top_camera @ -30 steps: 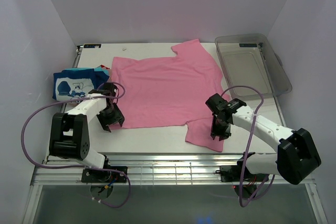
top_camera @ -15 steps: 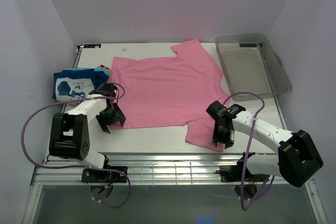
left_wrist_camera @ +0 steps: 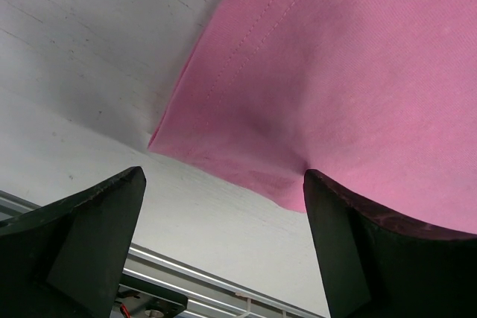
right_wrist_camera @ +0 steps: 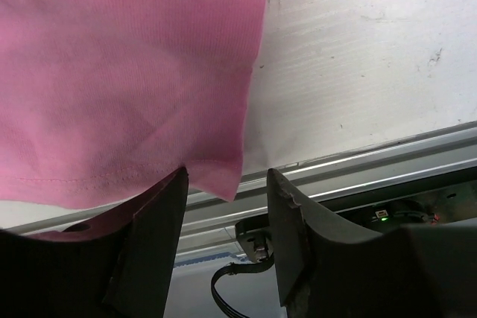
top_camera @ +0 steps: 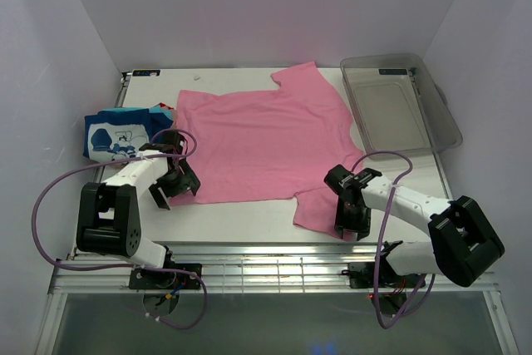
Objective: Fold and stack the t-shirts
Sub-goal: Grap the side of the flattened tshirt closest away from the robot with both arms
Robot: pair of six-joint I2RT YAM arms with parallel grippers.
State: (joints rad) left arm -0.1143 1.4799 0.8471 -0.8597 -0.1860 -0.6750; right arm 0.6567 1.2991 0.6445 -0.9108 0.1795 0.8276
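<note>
My left gripper grabs the pink t-shirt by its near hem corner next, to fold its near side over the t-shirt's body (top_camera: pixel 264 140) evenly.
A plain pink t-shirt (top_camera: pixel 266 143) lies spread flat mid-table, one sleeve toward the near edge. A folded stack, topmost blue with white cartoon print (top_camera: pixel 119 133), sits at the left. My left gripper (top_camera: pixel 169 188) is open at the shirt's near-left hem corner. In the left wrist view the gripper (left_wrist_camera: pixel 223 210) straddles that pink corner (left_wrist_camera: pixel 298 109), and its right finger (left_wrist_camera: pixel 373 251) touches the cloth. My right gripper (top_camera: pixel 350 219) is open at the near sleeve. In the right wrist view the gripper (right_wrist_camera: pixel 227 210) has the pink sleeve's corner (right_wrist_camera: pixel 149 87) between its jaws.
A clear plastic bin (top_camera: pixel 399 106) stands at the back right. The table's near edge with a metal rail (top_camera: pixel 274 255) lies just below both grippers. White walls enclose left, back and right. Cables loop beside both arms.
My right gripper has moved toward the near edge, over the sleeve's near corner. My left gripper has shifted slightly left at the hem corner. The shirt lies as before.
</note>
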